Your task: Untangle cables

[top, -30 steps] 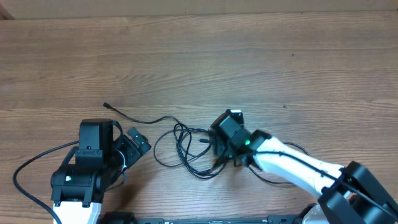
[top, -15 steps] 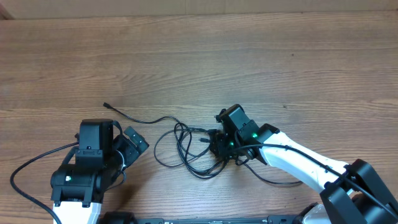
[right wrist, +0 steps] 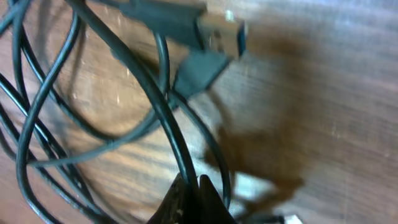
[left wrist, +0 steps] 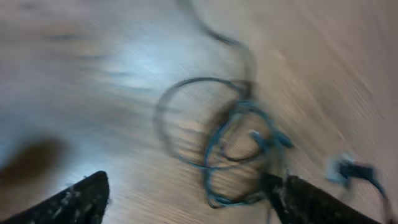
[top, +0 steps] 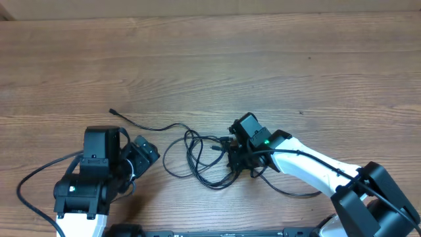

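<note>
My left gripper picks up the cables by the loops opposite my right gripper next. The grippers then pull apart to untangle the cables.
The cables lie as a tangle of thin black loops on the wooden table, with one loose end trailing off to the upper left. My right gripper is down at the tangle's right edge. In the right wrist view its fingertips are pinched together on one black strand, and a silvery plug lies just beyond. My left gripper sits left of the tangle, apart from it. Its view is blurred, with the fingers spread wide and the cables ahead; nothing is between them.
Thicker black wires run from the left arm's base and over the right arm. The table's front edge is close behind both arms. Bare wood stretches across the far half of the table.
My right gripper has closed onto a strand at the tangle's right edge and dropped slightly toward it. The left arm has barely shifted; its view is now motion-blurred.
</note>
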